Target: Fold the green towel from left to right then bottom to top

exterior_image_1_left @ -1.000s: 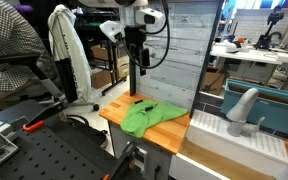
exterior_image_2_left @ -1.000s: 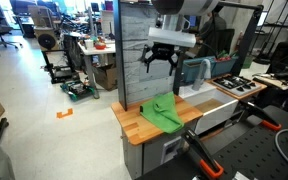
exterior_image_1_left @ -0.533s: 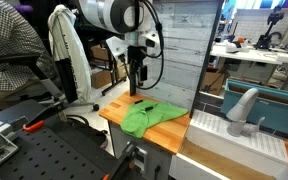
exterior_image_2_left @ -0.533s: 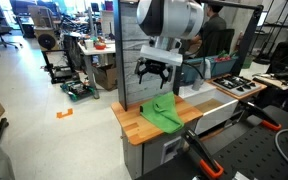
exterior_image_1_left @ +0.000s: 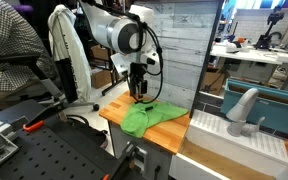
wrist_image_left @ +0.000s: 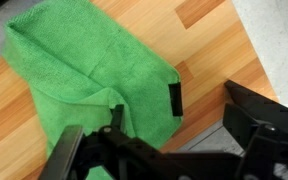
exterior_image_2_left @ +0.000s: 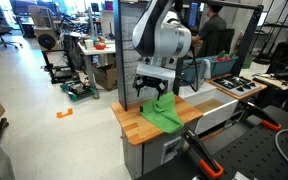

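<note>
I should grab the corner at the towel's far edge with my gripper to fold the green towel (exterior_image_1_left: 149,116) across itself.
The green towel (exterior_image_1_left: 149,116) lies rumpled on the wooden tabletop (exterior_image_1_left: 114,108); it also shows in the other exterior view (exterior_image_2_left: 164,113). In the wrist view the towel (wrist_image_left: 79,75) fills the upper left, with its edge and corner near the middle. My gripper (exterior_image_1_left: 138,93) hangs just above the towel's far edge, jaws spread and empty, as the exterior view (exterior_image_2_left: 151,95) also shows. In the wrist view my gripper (wrist_image_left: 164,140) has one finger (wrist_image_left: 69,158) over the cloth and the other (wrist_image_left: 259,120) over bare wood and the table edge.
A grey plank wall (exterior_image_1_left: 179,45) stands behind the table. A white garment (exterior_image_1_left: 66,45) hangs on a chair beside it. A white sink unit with a faucet (exterior_image_1_left: 246,105) adjoins the table. A black perforated bench (exterior_image_1_left: 44,150) is in front.
My gripper has come down toward the towel's far edge and the arm has swung lower over the table. The towel has not moved.
</note>
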